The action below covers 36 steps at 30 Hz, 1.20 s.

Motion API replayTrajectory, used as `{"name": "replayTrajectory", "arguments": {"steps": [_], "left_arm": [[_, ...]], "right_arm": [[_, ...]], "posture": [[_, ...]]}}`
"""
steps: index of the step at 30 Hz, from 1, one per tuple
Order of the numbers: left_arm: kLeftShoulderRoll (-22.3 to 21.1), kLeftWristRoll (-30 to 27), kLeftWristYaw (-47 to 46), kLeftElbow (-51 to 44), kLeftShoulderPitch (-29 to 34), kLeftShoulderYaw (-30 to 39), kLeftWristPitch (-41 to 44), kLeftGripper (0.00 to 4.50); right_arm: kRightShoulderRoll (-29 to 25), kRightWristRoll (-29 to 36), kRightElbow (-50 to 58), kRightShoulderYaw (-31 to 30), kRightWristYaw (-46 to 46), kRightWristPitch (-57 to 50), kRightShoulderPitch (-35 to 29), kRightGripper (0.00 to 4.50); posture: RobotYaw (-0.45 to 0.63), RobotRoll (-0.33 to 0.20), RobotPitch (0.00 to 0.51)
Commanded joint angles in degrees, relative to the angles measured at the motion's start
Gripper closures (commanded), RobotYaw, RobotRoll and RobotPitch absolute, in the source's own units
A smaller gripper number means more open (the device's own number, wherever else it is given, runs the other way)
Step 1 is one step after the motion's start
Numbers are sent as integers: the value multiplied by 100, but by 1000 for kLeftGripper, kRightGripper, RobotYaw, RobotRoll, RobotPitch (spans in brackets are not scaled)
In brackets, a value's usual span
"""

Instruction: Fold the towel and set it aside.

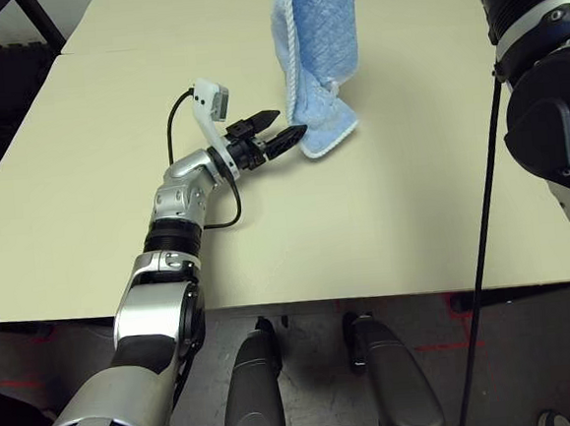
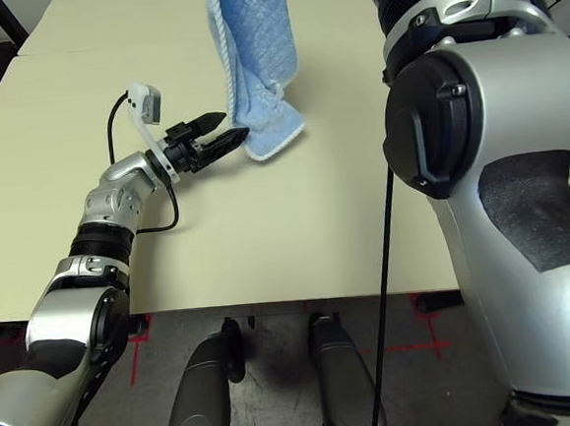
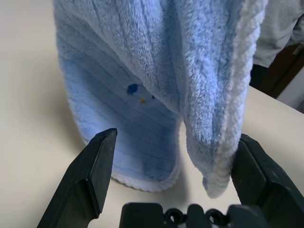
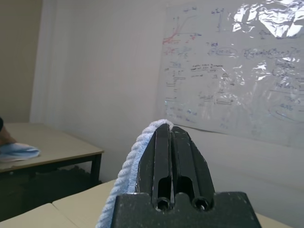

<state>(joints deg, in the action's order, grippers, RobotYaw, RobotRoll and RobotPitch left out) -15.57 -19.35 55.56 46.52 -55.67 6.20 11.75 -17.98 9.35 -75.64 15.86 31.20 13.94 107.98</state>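
Note:
The towel's corner dangles free while the towel above falls in slack folds. My left gripper should next grip the towel (image 1: pixel 316 43) by its hanging bottom corner (image 1: pixel 314 150).
The light blue towel (image 1: pixel 316 43) hangs down from above, and its lower end rests curled on the table (image 1: pixel 384 215). Its white stitched edging (image 4: pixel 130 161) runs along my right gripper (image 4: pixel 166 128), which is raised high and shut on the towel's top edge. My left gripper (image 1: pixel 291 122) reaches in low over the table, open, at the towel's bottom corner. In the left wrist view the hanging folds (image 3: pixel 156 71) fall between the two spread fingers (image 3: pixel 95 166), with a corner close to one of them. Small dark embroidered marks (image 3: pixel 133 88) show on the cloth.
My right arm (image 2: pixel 494 108) stands tall at the table's right side, with a black cable (image 1: pixel 487 207) hanging beside it. In the right wrist view, a second table (image 4: pixel 52 142) carries a blue cloth (image 4: pixel 16 151), and a whiteboard (image 4: pixel 237 71) hangs on the wall.

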Motion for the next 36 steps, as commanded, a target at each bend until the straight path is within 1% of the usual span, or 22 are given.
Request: {"name": "replayTrajectory", "arguments": {"steps": [1,8,12,15,19,25,29,31,36], "left_arm": [[26,112,-200,406,-37,18,89,0],[-188,334,-288,863,-139,-5,-107,0],[-423,329,-301,990,-145,126,-184,0],[-512,245,-201,883,-122,221,-147,0],[-440,-137,185,438,-109,382,415,0],[-349,-298,582,-204,83,173,1368,0],[-311,-272,640,-435,263,11,1748,0],[-263,-252,550,-448,306,-7,1781,0],[-175,-97,283,-260,327,-38,1497,0]], "right_arm": [[-270,-39,199,47,-35,299,410,4467],[-255,-69,217,14,-8,498,401,4467],[-268,-87,219,9,11,543,401,4467],[-259,-96,203,3,15,497,409,4467],[-241,-102,169,3,-12,401,413,4467],[-212,-122,150,-14,-33,354,420,4467],[-202,-115,154,-11,-29,353,425,4467],[-202,-111,156,-8,-22,344,429,4467],[-208,-100,150,2,-29,288,434,4467]], "posture": [[-83,0,203],[-92,0,202],[-91,0,202],[-87,0,202],[-75,0,207],[-73,0,208],[-77,0,207],[-77,0,207],[-76,0,207]]}}
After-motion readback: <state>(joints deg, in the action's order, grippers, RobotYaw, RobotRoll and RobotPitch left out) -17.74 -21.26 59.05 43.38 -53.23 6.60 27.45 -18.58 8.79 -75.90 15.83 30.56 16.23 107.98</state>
